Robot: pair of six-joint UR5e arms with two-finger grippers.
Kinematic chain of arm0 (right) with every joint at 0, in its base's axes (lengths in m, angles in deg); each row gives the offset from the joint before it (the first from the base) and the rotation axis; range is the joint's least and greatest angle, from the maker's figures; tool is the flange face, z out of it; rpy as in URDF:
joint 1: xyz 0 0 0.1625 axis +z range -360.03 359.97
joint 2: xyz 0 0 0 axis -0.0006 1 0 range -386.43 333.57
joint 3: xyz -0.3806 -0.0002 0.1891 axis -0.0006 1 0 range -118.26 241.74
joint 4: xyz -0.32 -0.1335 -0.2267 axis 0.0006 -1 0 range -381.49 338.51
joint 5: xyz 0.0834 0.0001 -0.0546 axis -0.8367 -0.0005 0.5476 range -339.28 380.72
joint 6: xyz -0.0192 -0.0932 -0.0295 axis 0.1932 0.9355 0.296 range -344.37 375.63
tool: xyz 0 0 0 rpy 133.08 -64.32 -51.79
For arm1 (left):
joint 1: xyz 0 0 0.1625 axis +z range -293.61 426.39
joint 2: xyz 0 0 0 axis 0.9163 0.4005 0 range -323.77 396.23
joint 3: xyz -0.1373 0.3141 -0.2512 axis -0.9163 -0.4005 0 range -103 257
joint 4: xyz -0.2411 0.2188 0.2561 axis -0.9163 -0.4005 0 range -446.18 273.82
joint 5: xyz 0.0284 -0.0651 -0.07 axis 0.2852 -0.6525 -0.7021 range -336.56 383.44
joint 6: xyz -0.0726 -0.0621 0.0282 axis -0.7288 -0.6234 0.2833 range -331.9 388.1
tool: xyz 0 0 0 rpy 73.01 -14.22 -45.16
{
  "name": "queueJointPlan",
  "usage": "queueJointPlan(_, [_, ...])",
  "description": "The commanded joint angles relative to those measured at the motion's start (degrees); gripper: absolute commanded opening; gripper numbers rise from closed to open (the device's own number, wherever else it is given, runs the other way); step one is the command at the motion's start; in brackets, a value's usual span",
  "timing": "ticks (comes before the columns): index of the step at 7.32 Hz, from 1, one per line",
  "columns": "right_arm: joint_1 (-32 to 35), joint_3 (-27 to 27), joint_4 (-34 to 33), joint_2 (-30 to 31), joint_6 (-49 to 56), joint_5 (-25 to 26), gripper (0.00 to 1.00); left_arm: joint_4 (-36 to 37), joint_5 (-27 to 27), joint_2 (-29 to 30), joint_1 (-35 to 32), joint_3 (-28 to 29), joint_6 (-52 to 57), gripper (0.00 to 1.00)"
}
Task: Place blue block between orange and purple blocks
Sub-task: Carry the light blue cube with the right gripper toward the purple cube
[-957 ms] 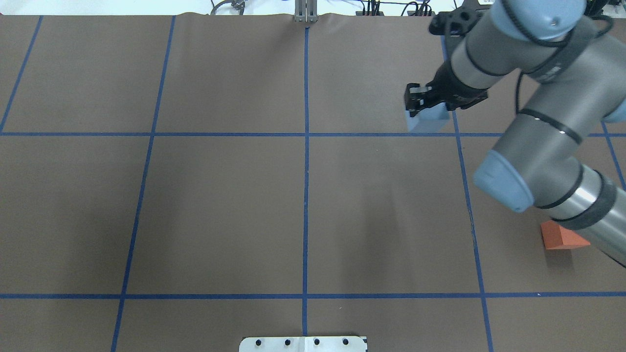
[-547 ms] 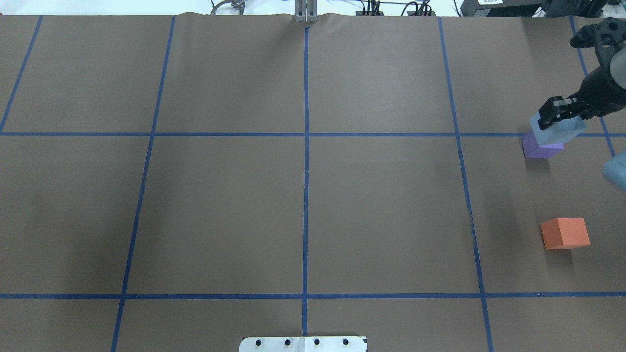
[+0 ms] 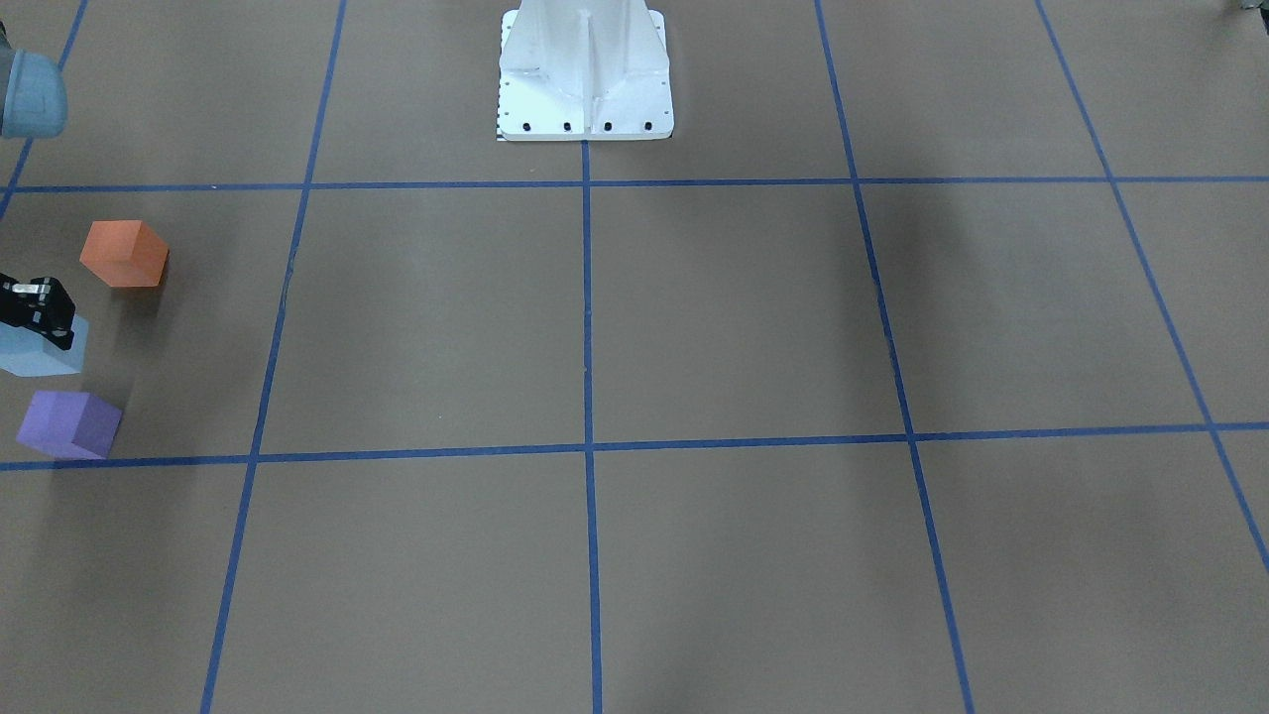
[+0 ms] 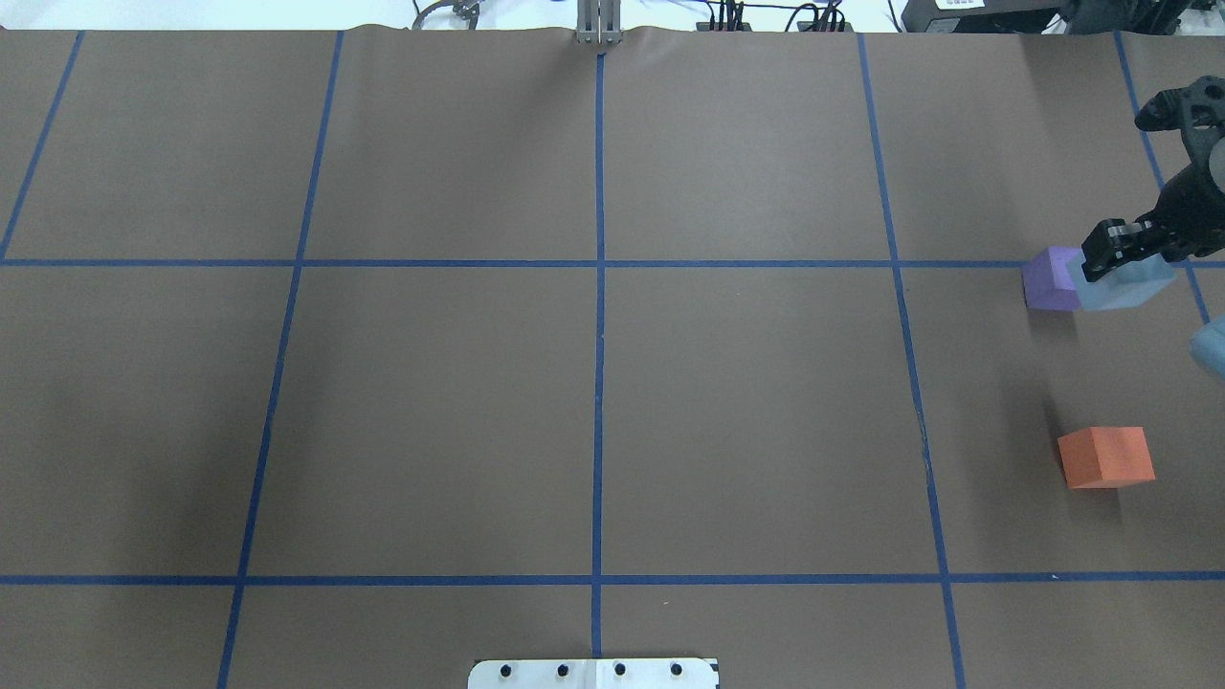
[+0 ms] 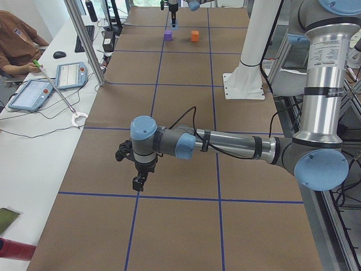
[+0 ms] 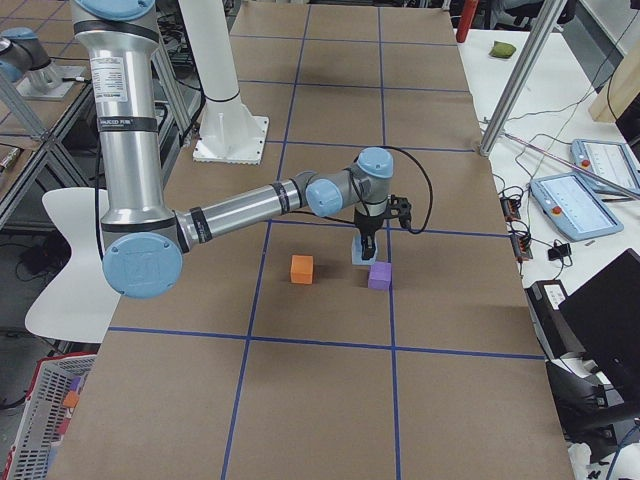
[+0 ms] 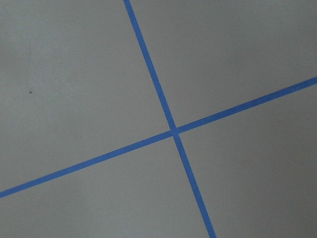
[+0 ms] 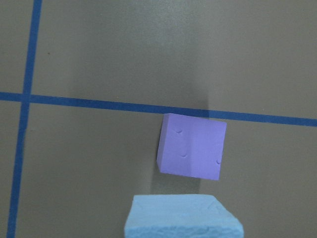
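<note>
The blue block's lower edge (image 3: 46,373) hangs above the table near the purple block, so my right gripper needs to lower the block before releasing it.
My right gripper (image 4: 1110,260) is shut on the light blue block (image 4: 1127,287) and holds it low over the table; I cannot tell whether it touches. In the overhead view the blue block overlaps the right side of the purple block (image 4: 1048,279). The orange block (image 4: 1105,456) lies nearer the robot. In the front-facing view the blue block (image 3: 45,352) sits between the orange block (image 3: 124,253) and the purple block (image 3: 69,423). The right wrist view shows the purple block (image 8: 192,152) just beyond the blue block (image 8: 181,218). My left gripper (image 5: 138,182) hovers over the table far away; I cannot tell its state.
The robot's white base plate (image 3: 585,109) stands at the table's middle near edge. Blue tape lines (image 4: 599,287) divide the brown table cover into squares. The left wrist view shows only a crossing of tape lines (image 7: 173,130). An operator and tablets are beside the table (image 5: 34,93).
My right gripper has carried the blue block rightwards, then a little nearer and lower beside the purple block. The arm swung out of view, uncovering the purple and orange blocks.
</note>
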Motion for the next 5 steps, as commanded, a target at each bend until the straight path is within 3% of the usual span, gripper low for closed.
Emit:
queueJointPlan(1, [-3.3,2.4,4.0,0.6,-3.9,-0.1,0.00,0.0,0.1,0.6,0.0,0.1,-0.1,1.00])
queueJointPlan(5, [-5.5,5.3,3.9,1.9,-4.3,-0.2,0.00,0.1,0.1,0.9,0.0,-0.5,-0.2,1.00])
